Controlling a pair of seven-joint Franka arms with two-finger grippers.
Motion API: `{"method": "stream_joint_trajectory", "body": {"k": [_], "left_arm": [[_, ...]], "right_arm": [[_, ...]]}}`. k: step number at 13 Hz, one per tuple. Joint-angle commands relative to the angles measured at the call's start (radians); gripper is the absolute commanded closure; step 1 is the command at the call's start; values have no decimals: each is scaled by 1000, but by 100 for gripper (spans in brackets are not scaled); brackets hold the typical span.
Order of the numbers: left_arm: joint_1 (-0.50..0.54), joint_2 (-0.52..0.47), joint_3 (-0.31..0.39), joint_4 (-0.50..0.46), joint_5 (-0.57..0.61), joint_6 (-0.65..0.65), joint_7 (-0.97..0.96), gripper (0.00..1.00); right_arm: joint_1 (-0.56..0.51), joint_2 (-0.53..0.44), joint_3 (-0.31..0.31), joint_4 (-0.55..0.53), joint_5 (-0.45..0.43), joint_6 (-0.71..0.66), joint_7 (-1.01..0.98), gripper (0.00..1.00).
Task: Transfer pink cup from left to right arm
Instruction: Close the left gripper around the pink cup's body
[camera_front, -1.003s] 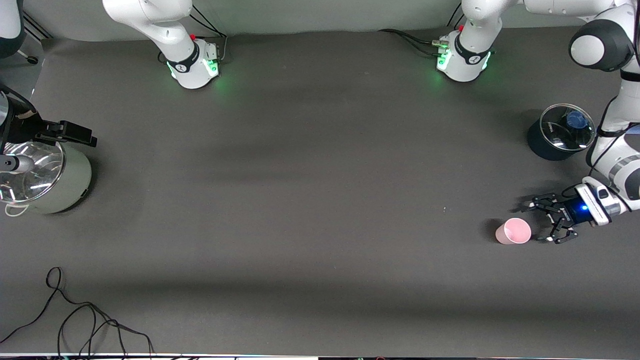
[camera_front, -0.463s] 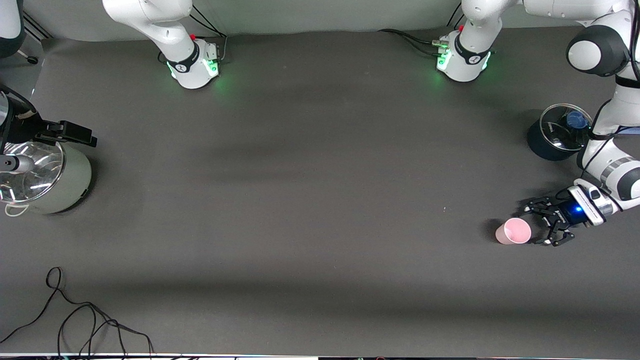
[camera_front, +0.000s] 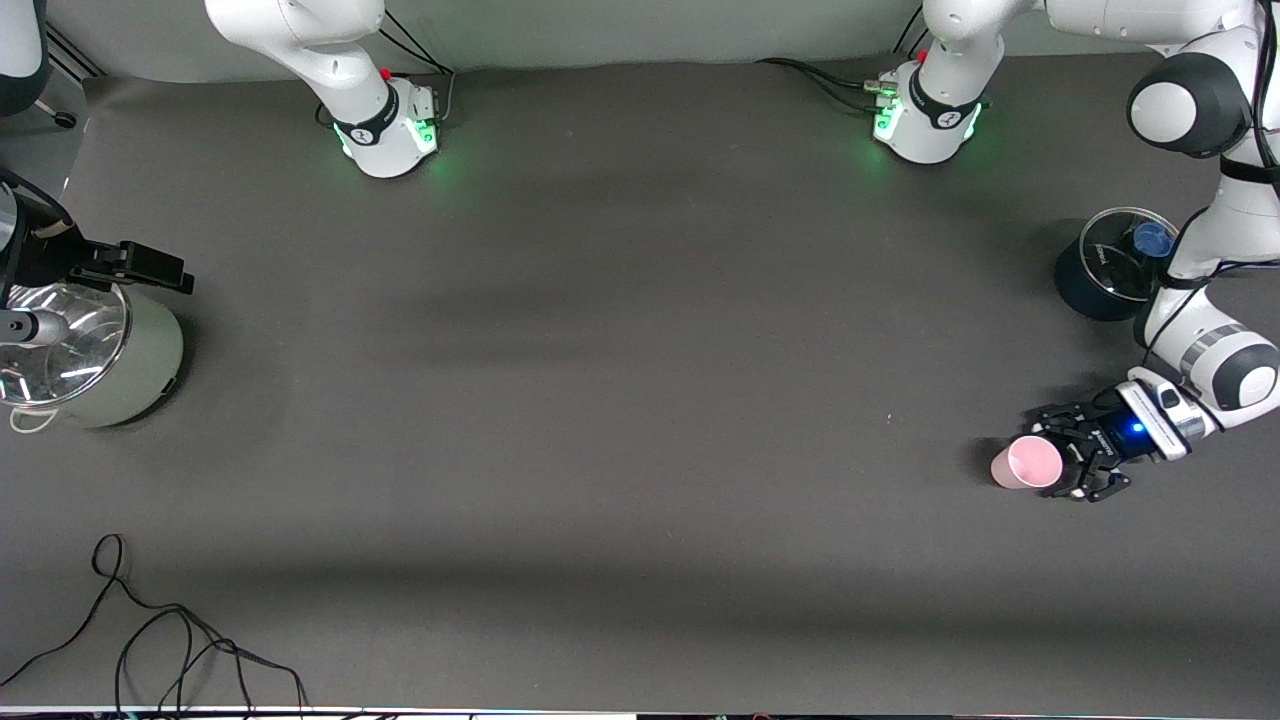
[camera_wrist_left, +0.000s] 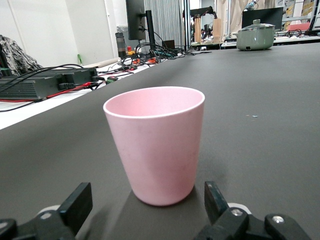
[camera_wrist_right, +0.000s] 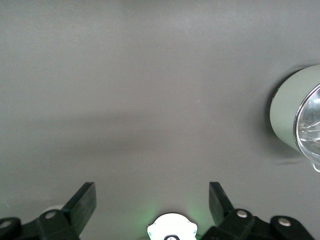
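Observation:
The cup's base (camera_wrist_left: 163, 196) stands ahead of both fingertips, so it is too early for my left gripper to close on the pink cup (camera_wrist_left: 156, 140); it moves forward first.
The pink cup (camera_front: 1026, 464) stands upright on the dark table mat at the left arm's end, nearer the front camera than the dark pot. My left gripper (camera_front: 1060, 457) is low beside it and open. Its fingertips (camera_front: 1078, 493) reach level with the cup's side, one on each side, without touching. In the left wrist view the cup (camera_wrist_left: 156, 140) fills the middle, just ahead of the gripper (camera_wrist_left: 146, 202). My right gripper (camera_wrist_right: 151, 202) hangs open and empty over bare mat beside the green pot, waiting.
A pale green pot (camera_front: 110, 365) with a glass lid stands at the right arm's end. A dark pot (camera_front: 1105, 272) with a glass lid and blue knob stands near the left arm. A black cable (camera_front: 170, 640) lies at the front edge.
My left gripper has slid along the table toward the pink cup, and its open fingers now flank it. The cup and the right arm have not moved.

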Motion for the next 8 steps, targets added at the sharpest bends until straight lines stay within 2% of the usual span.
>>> {"method": "stream_joint_trajectory", "body": {"k": [1, 6, 8], "left_arm": [[-6, -8, -11, -34, -28, 29, 25, 0], [-6, -11, -30, -58, -34, 36, 14, 0], [-7, -14, -30, -58, -25, 20, -66, 0]], "right_arm": [[7, 9, -1, 20, -15, 0, -20, 0], [7, 9, -1, 20, -14, 0, -20, 0], [7, 9, -1, 20, -14, 0, -20, 0]]}}
